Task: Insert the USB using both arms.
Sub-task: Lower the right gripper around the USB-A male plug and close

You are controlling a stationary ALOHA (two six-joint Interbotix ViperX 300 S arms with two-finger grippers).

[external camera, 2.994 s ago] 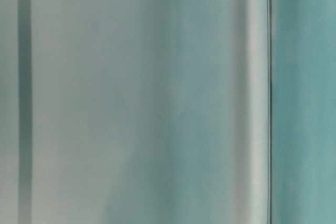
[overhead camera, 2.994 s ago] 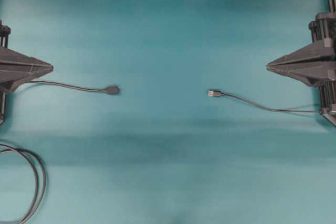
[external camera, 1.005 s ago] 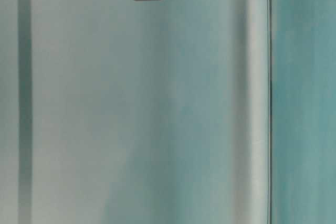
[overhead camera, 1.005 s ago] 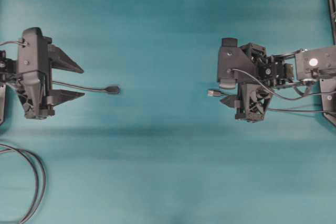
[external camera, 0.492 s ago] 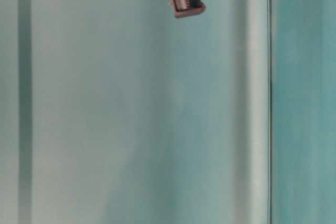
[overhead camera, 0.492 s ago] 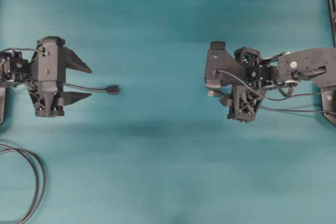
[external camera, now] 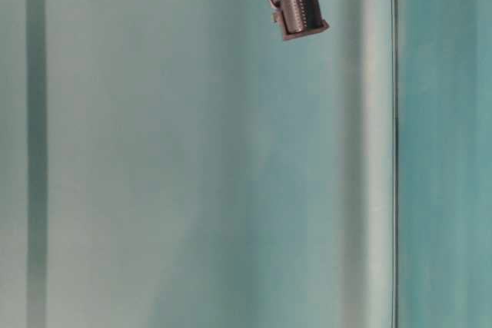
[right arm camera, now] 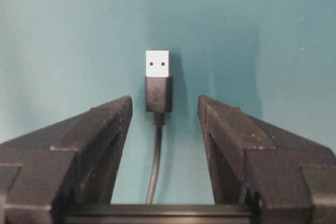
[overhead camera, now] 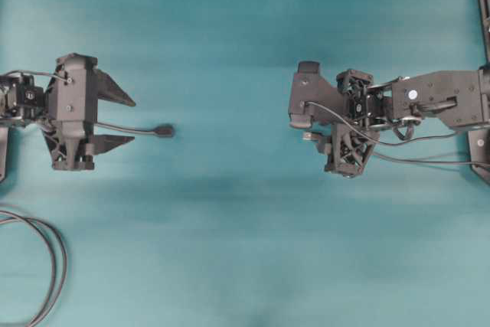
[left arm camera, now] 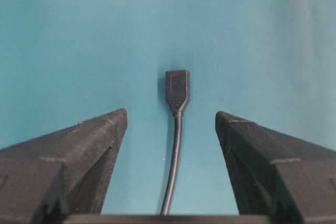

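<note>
The left gripper grabs the socket by the straight, facing sides of its wide end (overhead camera: pixel 165 131) next, since the dark socket slopes down into a thin cable (overhead camera: pixel 126 129).
The USB (right arm camera: pixel 158 80) lies flat on the teal mat, silvery tip pointing away and its thin cable running back between my fingers. My right gripper (right arm camera: pixel 164 99) is open, one jaw on each side of the plug's dark body with a gap on both sides. From overhead the right gripper (overhead camera: pixel 315 134) covers most of the USB (overhead camera: pixel 307 135). The dark socket (left arm camera: pixel 177 90) lies ahead of my left gripper (left arm camera: pixel 170 115), which is wide open and astride the socket's cable. Overhead, the left gripper (overhead camera: pixel 129 120) sits left of the socket (overhead camera: pixel 163 131).
A thicker black cable loop (overhead camera: pixel 53 266) lies at the lower left corner. The table-level view is blurred teal, with only a ribbed part of an arm (external camera: pixel 300 9) at the top. Bare mat separates the socket from the USB.
My right gripper slid left over the USB and its jaws opened. The left gripper came down toward the socket and opened wide. USB and socket have not moved.
</note>
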